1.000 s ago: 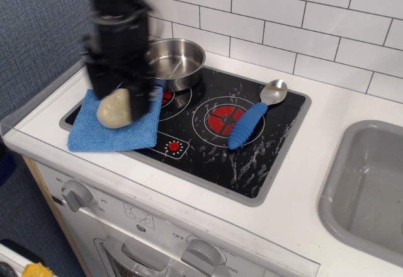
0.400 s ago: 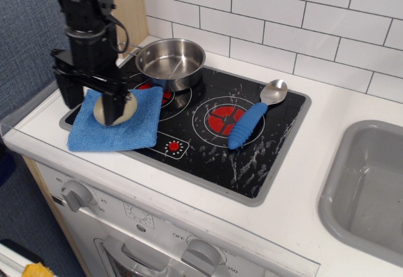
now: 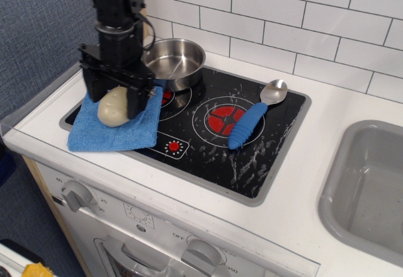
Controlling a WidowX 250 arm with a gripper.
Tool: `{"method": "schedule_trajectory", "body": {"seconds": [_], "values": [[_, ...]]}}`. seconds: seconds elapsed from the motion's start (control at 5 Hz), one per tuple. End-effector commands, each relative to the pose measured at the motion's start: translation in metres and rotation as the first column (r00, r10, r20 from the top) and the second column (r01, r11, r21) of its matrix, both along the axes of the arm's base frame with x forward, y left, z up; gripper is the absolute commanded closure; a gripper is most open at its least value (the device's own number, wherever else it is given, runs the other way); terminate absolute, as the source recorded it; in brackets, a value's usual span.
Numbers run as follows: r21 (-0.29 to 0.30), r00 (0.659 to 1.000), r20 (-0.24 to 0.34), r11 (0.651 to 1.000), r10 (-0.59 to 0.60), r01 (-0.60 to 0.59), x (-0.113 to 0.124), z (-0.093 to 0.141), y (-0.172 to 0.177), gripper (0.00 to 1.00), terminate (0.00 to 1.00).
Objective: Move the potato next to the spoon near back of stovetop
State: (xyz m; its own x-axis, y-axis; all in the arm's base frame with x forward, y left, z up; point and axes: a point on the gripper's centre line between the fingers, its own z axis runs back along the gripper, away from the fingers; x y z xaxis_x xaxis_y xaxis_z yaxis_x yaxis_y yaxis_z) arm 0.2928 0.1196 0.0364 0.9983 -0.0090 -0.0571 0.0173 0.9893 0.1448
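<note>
I will next set the potato beside the spoon near the back of the stovetop, so my gripper will grip the potato by its rounded sides.
The potato, a pale beige oval lump, lies on a blue cloth at the front left of the black stovetop. My gripper comes down from above. Its black fingers stand on either side of the potato, spread wide, and the potato's top shows between them. The potato still rests on the cloth. The spoon, with a silver bowl and a blue ribbed handle, lies on the right half of the stovetop. Its bowl points to the back right.
A steel pot stands at the back left of the stovetop, just behind my gripper. White tiled wall runs along the back. A grey sink lies to the right. The stove's knobs are on the front panel.
My gripper has moved right and slightly back from the cloth's left edge, so its fingers now straddle the potato. The potato, spoon and pot have stayed put.
</note>
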Motion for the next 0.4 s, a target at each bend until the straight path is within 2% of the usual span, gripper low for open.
{"method": "schedule_trajectory", "body": {"seconds": [0.0, 0.2], "values": [[0.037, 1.000, -0.022, 0.999, 0.000, 0.001, 0.0146, -0.0027, 0.0006, 0.00, 0.00], [0.036, 0.999, -0.036, 0.999, 0.003, -0.001, 0.0132, -0.0050, -0.0017, 0.00, 0.00]]}}
